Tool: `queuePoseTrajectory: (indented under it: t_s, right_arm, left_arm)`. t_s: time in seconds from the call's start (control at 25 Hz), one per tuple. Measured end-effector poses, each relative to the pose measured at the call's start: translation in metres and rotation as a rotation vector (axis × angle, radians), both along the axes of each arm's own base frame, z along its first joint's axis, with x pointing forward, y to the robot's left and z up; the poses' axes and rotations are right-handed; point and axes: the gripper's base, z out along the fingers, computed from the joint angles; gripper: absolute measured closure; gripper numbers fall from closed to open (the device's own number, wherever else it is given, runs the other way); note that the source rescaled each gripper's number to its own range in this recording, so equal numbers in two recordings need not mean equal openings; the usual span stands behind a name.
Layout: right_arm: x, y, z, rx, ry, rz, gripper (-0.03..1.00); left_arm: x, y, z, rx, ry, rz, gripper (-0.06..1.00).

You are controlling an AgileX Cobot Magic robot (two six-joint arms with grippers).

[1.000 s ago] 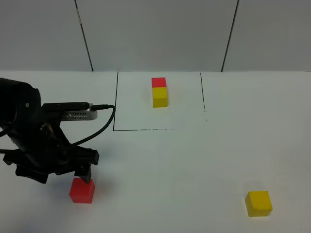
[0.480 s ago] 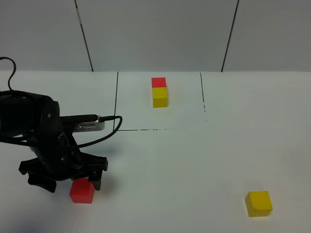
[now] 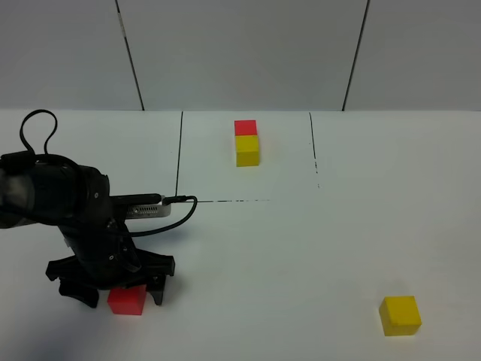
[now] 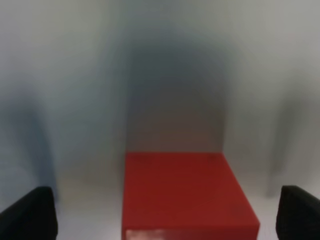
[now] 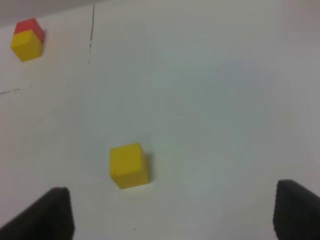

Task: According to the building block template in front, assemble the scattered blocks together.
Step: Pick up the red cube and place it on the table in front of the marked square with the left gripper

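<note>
My left gripper will next grab the loose red cube (image 3: pixel 126 299) by its two opposite sides. The cube will help rebuild the red and yellow template (image 3: pixel 246 143).
The loose red cube (image 3: pixel 126 299) lies at the front left of the table. My left gripper (image 3: pixel 122 293) is open and lowered over it, one finger on each side; the left wrist view shows the red cube (image 4: pixel 186 192) between the spread fingertips (image 4: pixel 30 215). The loose yellow cube (image 3: pixel 399 314) lies at the front right, alone; it also shows in the right wrist view (image 5: pixel 128 164). My right gripper (image 5: pixel 170 220) is open and well short of it; the right arm is out of the exterior high view. The template (image 3: pixel 246 143), red cube joined to yellow cube, sits inside the black outline at the back.
The black-line square (image 3: pixel 179 162) marks the back middle of the white table. A cable (image 3: pixel 161 218) loops from my left arm (image 3: pixel 52 203) over the table left of the outline. The template also appears far off in the right wrist view (image 5: pixel 27 40).
My left arm has moved down, from above the red cube to straddling it with open fingers. Both loose cubes and the template stayed put.
</note>
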Motion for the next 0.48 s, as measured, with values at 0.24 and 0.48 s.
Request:
queuePoseTrajectory:
  t_s: [0.24, 0.48]
  right_arm:
    - [0.0000, 0.0001, 0.0000, 0.001, 0.000, 0.001, 0.34]
    - [0.0000, 0.0001, 0.0000, 0.000, 0.000, 0.001, 0.34]
  left_arm:
    - [0.0006, 0.0002, -0.0046, 0.013, 0.017, -0.010, 0.15]
    - [-0.0014, -0.0006, -0.0054, 0.006, 0.045, 0.005, 0.70]
